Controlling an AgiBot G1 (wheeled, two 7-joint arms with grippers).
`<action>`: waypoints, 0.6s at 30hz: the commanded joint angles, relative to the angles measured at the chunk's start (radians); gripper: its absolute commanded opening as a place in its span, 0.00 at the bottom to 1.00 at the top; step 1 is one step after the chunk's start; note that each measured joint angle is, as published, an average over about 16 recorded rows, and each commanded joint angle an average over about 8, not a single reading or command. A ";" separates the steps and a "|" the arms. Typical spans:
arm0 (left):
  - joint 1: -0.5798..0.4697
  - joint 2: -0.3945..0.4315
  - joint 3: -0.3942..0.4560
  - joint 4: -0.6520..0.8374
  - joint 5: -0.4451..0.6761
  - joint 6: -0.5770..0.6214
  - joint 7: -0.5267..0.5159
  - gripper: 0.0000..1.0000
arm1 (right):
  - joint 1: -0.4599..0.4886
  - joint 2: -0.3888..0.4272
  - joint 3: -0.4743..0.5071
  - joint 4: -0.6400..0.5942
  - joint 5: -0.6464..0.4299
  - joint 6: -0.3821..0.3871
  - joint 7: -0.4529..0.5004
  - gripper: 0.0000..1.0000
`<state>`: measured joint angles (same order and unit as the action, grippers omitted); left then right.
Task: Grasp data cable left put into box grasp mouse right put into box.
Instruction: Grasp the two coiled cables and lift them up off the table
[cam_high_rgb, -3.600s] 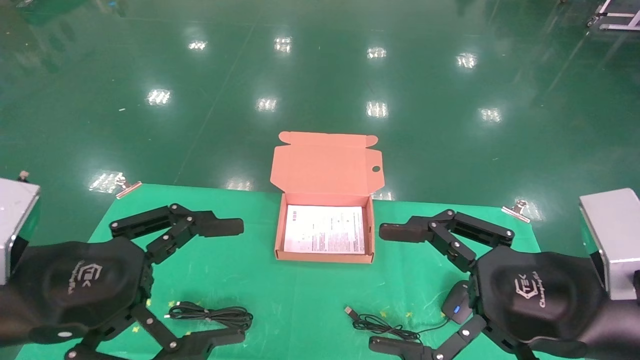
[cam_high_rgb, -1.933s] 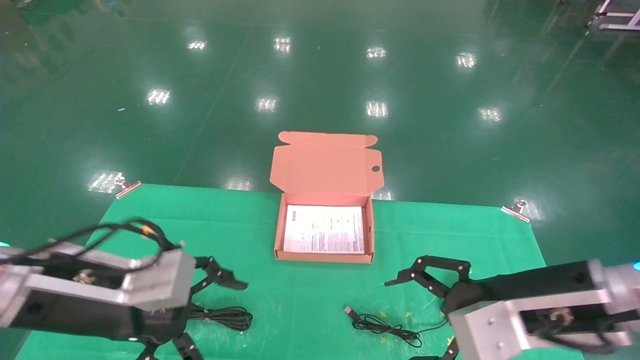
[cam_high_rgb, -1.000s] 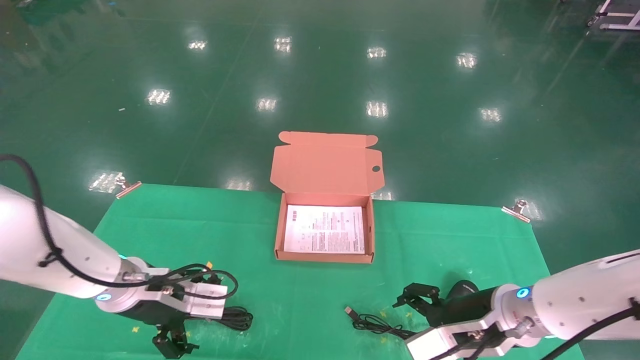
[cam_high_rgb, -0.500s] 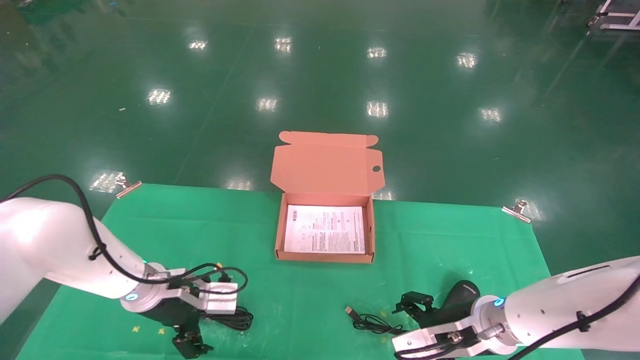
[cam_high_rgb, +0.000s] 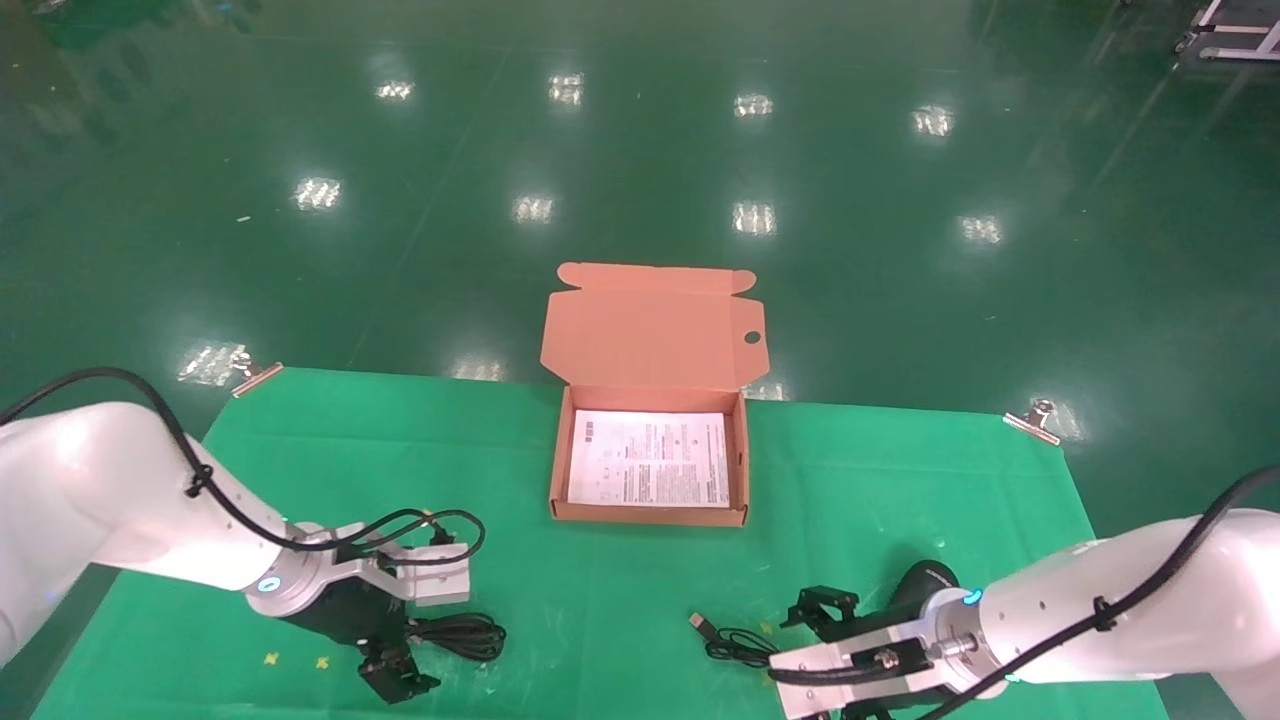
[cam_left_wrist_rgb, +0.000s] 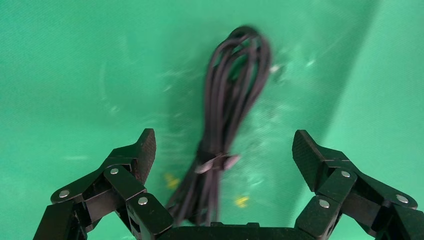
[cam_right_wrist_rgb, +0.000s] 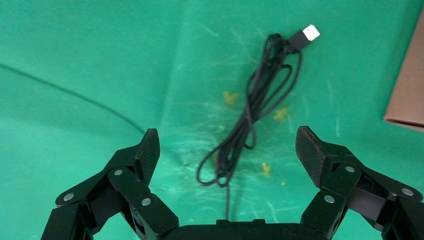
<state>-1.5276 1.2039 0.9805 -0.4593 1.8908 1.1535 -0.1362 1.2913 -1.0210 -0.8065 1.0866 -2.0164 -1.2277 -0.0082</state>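
Observation:
I should next pick up the data cable with my left gripper by its tied middle (cam_left_wrist_rgb: 215, 161), where its parts gather tight, as its slack loops fan out.
The data cable (cam_high_rgb: 462, 633), a black looped bundle, lies on the green cloth at front left. My left gripper (cam_left_wrist_rgb: 225, 152) hangs open just above it, and the bundle (cam_left_wrist_rgb: 232, 100) runs between the spread fingers without touching them. At front right my right gripper (cam_right_wrist_rgb: 227, 152) is open over the mouse's coiled cord (cam_right_wrist_rgb: 250, 117), whose silver USB plug (cam_right_wrist_rgb: 310, 32) points away. The mouse is partly hidden under my right arm (cam_high_rgb: 1080, 610). The salmon-brown box (cam_high_rgb: 648, 514) stands open at the table's middle with a white sheet inside.
The box lid (cam_high_rgb: 652, 330) stands up at the back, with one round hole. Metal clips (cam_high_rgb: 1032, 417) hold the green cloth at the far corners. A corner of the box (cam_right_wrist_rgb: 407, 95) shows in the right wrist view.
Both arms came down from near the camera to the table. The left gripper moved over the data cable. The right gripper settled over the mouse's cord, and its arm now covers part of the mouse.

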 joint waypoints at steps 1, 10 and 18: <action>-0.005 0.012 0.002 0.033 0.004 -0.017 0.025 1.00 | 0.005 -0.009 -0.001 -0.022 -0.004 0.008 -0.007 1.00; -0.020 0.049 0.013 0.113 0.027 -0.064 0.078 1.00 | 0.006 -0.049 -0.018 -0.108 -0.042 0.051 -0.036 0.95; -0.029 0.058 0.013 0.149 0.029 -0.075 0.109 0.12 | 0.005 -0.064 -0.014 -0.169 -0.057 0.085 -0.020 0.00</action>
<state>-1.5553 1.2607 0.9940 -0.3158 1.9196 1.0795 -0.0331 1.2967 -1.0830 -0.8218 0.9271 -2.0713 -1.1479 -0.0335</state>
